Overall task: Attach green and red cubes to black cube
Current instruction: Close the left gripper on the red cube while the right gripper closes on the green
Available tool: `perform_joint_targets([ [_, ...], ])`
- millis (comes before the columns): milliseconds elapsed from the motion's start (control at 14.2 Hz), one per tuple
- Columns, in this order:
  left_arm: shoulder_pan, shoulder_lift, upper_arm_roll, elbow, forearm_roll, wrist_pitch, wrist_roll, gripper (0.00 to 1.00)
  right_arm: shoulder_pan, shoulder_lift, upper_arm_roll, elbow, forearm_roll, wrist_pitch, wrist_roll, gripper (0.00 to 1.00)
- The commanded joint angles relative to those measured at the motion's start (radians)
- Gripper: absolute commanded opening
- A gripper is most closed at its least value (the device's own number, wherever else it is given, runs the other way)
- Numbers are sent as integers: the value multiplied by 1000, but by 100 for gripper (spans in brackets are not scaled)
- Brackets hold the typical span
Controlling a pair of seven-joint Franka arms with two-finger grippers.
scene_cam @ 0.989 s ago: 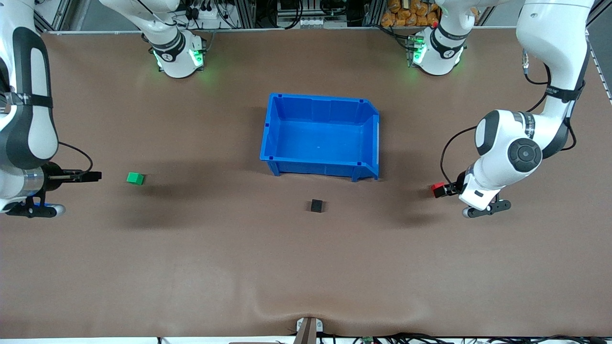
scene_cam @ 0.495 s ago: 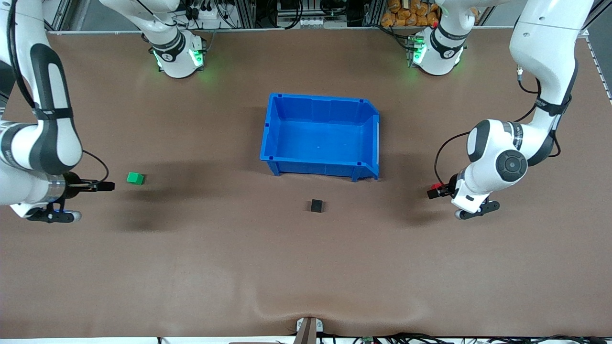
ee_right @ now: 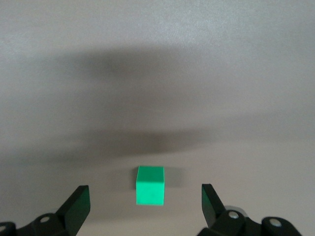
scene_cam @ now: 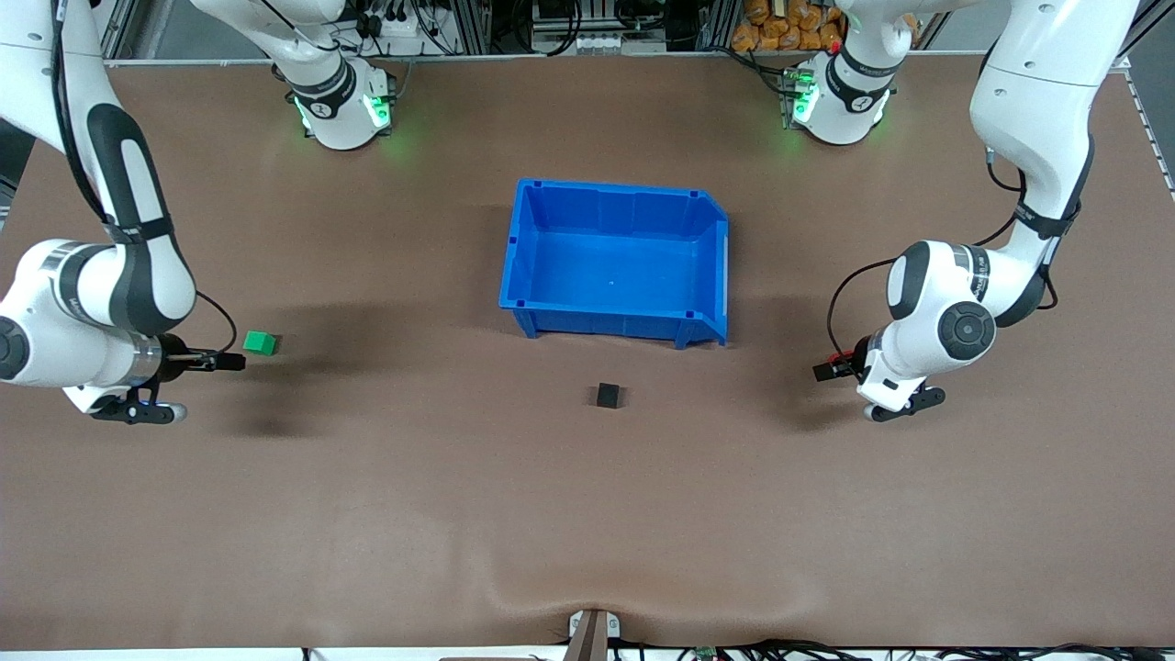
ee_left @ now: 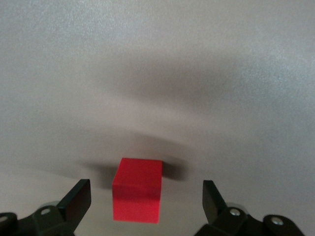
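Observation:
I need to close my left gripper on the red cube now, as my fingers are on both sides of it, past its near side (ee_left: pixel 136 210). Closing now would hold it.
The green cube (scene_cam: pixel 260 342) lies on the brown table toward the right arm's end. My right gripper (scene_cam: pixel 229 362) is open and empty, low beside it. In the right wrist view the green cube (ee_right: pixel 150 185) sits just ahead of the open gripper (ee_right: pixel 145 196). The red cube (scene_cam: pixel 833 358) lies toward the left arm's end, mostly covered by my left gripper (scene_cam: pixel 823 371). In the left wrist view the red cube (ee_left: pixel 137 197) stands between the open fingers (ee_left: pixel 76 201), touching neither. The black cube (scene_cam: pixel 607 396) lies alone mid-table.
A blue bin (scene_cam: pixel 610 323), open-topped and holding nothing, stands mid-table, farther from the front camera than the black cube. The two arm bases stand along the table's top edge.
Both arms moved inward and lower. The right gripper closed in on the green cube. The left gripper slid over the red cube, which now shows less in the front view.

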Motion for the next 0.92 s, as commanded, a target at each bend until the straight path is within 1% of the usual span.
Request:
perform_joint_targets([
  [0, 2, 5, 2, 0, 15, 28, -21, 100, -13, -2, 13, -62, 14, 86, 2, 100],
  [141, 2, 5, 4, 1, 15, 33, -21, 100, -15, 4, 13, -80, 14, 115, 2, 100],
  [283, 2, 5, 4, -2, 15, 31, -21, 85, -16, 5, 13, -102, 14, 144, 2, 100],
  [353, 2, 5, 4, -2, 15, 31, -21, 79, -16, 7, 13, -114, 14, 157, 4, 100],
  [565, 2, 3, 4, -2, 15, 31, -21, 70, -16, 7, 13, -157, 14, 201, 4, 100],
  [636, 2, 3, 4, -2, 15, 31, -21, 64, -16, 7, 13, -175, 14, 223, 2, 100],
  [777, 2, 5, 4, 0, 17, 31, -21, 43, -18, 10, 13, -195, 14, 243, 2, 100],
  [848, 2, 5, 4, 0, 15, 31, -21, 35, -16, 11, 13, -198, 14, 252, 2, 96],
])
